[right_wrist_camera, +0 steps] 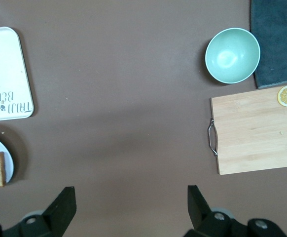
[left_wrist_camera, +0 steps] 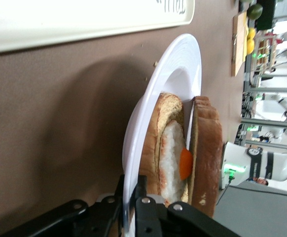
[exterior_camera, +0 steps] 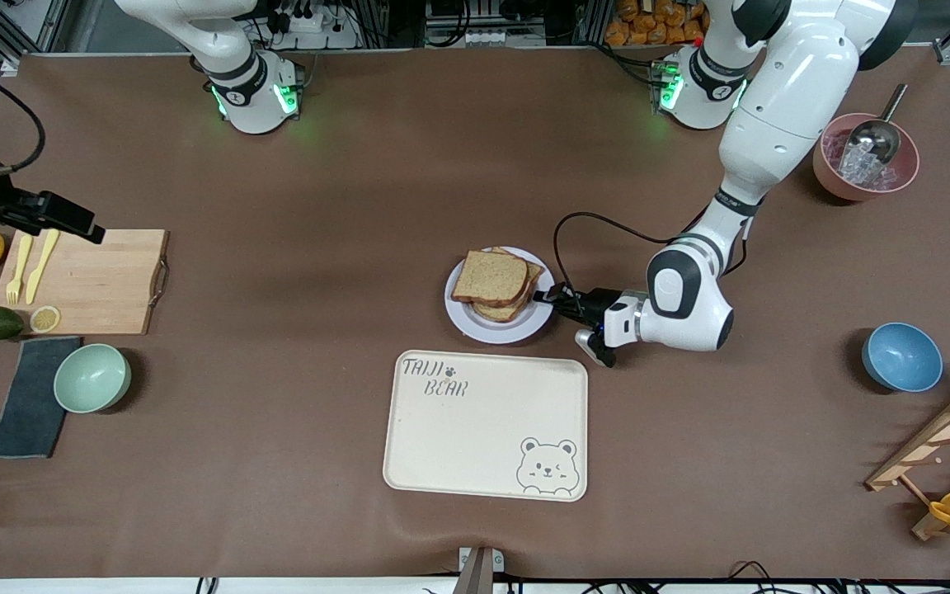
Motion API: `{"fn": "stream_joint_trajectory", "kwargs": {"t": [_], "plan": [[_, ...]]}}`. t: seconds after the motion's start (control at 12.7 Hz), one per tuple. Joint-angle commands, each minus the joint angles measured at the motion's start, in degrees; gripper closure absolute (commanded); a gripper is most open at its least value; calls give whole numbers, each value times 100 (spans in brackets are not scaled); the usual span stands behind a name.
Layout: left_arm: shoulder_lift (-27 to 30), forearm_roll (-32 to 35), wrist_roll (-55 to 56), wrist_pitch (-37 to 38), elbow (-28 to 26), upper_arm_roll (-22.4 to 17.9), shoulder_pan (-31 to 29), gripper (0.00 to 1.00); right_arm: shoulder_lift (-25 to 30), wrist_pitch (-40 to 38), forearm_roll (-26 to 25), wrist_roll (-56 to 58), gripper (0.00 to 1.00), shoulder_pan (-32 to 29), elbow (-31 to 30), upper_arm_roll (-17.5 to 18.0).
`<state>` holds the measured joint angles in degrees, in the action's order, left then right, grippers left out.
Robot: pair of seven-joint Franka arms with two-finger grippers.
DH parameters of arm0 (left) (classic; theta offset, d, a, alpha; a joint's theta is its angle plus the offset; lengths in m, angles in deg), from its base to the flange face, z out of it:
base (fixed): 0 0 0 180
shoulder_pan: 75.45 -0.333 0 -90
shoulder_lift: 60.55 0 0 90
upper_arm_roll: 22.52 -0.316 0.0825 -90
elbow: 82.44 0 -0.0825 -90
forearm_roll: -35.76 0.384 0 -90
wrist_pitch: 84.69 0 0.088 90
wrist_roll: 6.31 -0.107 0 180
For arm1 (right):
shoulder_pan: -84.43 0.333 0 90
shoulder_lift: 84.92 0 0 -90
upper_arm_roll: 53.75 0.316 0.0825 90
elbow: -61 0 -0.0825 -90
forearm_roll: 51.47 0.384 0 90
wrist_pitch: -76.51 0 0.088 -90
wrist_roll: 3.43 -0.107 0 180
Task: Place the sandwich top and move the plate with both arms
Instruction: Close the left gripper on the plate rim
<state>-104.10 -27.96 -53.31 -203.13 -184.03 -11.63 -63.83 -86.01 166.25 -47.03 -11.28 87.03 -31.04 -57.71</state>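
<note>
I need to move the plate toward the cream bear-print tray [exterior_camera: 486,426] with my left gripper before I let go of it, because the plate's base [exterior_camera: 477,326] is hanging short of the tray.
The sandwich top [exterior_camera: 490,276], a plain brown slice, lies on the stacked sandwich on the pale round plate [exterior_camera: 493,332] at the table's middle. In the left wrist view the plate [left_wrist_camera: 180,64] is seen edge-on, with the top slice [left_wrist_camera: 207,148] over a bread slice bearing a fried egg [left_wrist_camera: 172,158]. My left gripper [exterior_camera: 555,297] [left_wrist_camera: 132,191] is shut on the plate's rim at the edge toward the left arm's end. My right gripper [exterior_camera: 71,219] [right_wrist_camera: 128,191] is open and empty, up in the air over the end of the wooden cutting board [exterior_camera: 87,280] at the right arm's end.
The cream bear-print tray [exterior_camera: 483,429] lies just nearer the front camera than the plate. A green bowl [exterior_camera: 91,377], dark cloth [exterior_camera: 28,396], avocado and lemons sit near the board. A blue bowl [exterior_camera: 901,356], pink ice bowl [exterior_camera: 865,157] and wooden rack [exterior_camera: 941,441] stand at the left arm's end.
</note>
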Motion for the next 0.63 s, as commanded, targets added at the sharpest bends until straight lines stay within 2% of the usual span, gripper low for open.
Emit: {"fn": "stream_joint_trajectory", "kwargs": {"t": [0.0, 0.24, 0.55], "plan": [[83, -395, 164, 85, 25, 19, -99, 100, 187, 114, -163, -121, 0, 12, -200, 71], [197, -797, 639, 85, 43, 2, -151, 100, 179, 141, -119, -147, 0, 39, -200, 71], [197, -1142, 631, 85, 95, 10, -704, 100, 161, 167, -102, -147, 0, 30, -200, 80]]}}
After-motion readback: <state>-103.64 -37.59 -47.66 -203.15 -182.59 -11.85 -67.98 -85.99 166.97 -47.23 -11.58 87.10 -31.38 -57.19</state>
